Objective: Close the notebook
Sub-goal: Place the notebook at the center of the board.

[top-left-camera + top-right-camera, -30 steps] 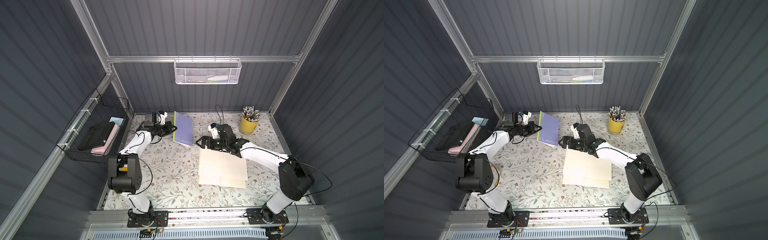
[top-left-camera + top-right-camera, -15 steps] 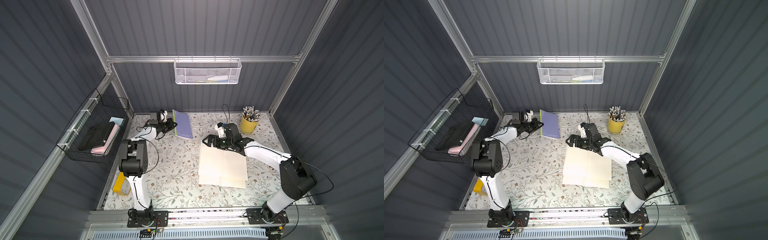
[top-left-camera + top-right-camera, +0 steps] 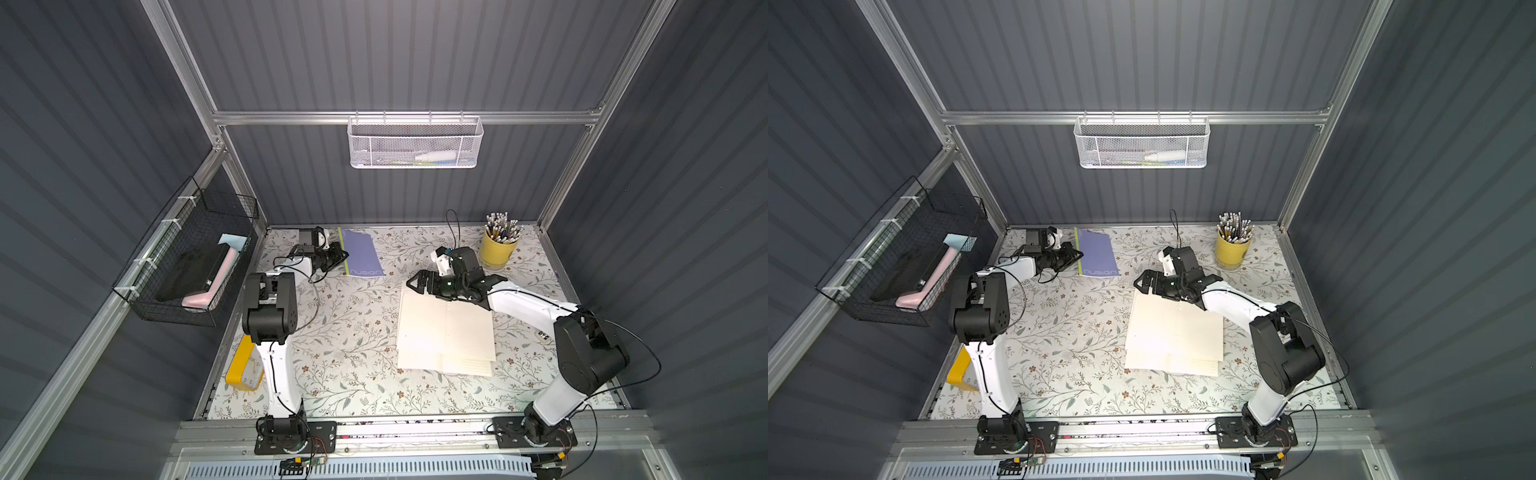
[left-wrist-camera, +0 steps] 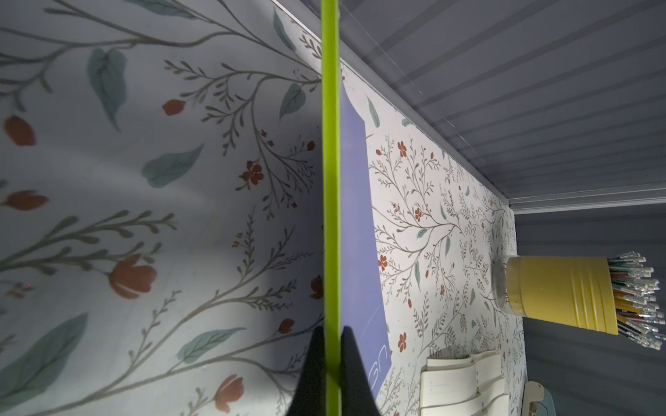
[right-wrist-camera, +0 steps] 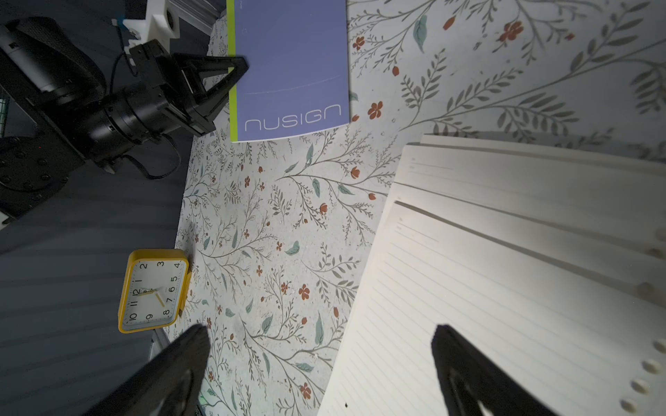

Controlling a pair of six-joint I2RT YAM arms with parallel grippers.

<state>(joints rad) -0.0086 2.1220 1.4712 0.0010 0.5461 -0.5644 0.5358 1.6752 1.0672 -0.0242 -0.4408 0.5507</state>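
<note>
The left gripper should keep its hold on the cover (image 3: 362, 254), because the cover is tilted and its green edge hangs above the table and would drop by the back wall if the gripper opened now. The gripper should first lower about 5 cm and move about 4 cm back toward its own base, then let go of the cover.
The notebook's purple cover (image 3: 362, 254) (image 3: 1099, 255) with a green spine edge (image 4: 331, 180) is at the back left of the table. My left gripper (image 3: 344, 254) (image 3: 1079, 254) (image 4: 332, 333) is shut on that green edge. The cover (image 5: 292, 68) is apart from the cream lined pages (image 3: 446, 332) (image 3: 1175, 332) (image 5: 504, 270), which lie spread flat right of centre. My right gripper (image 3: 412, 284) (image 3: 1139, 282) (image 5: 320, 331) hangs open over the pages' back left corner, with nothing between its fingers.
A yellow cup of pencils (image 3: 496, 249) (image 4: 562, 291) stands at the back right. At the left edge stands a yellow clock (image 3: 245, 368) (image 5: 153, 290). A black wire basket (image 3: 187, 257) hangs on the left wall and a white mesh basket (image 3: 415, 143) on the back wall.
My left arm has folded back, lowering the purple cover at the back left. The right gripper has shifted slightly back and right over the pages.
</note>
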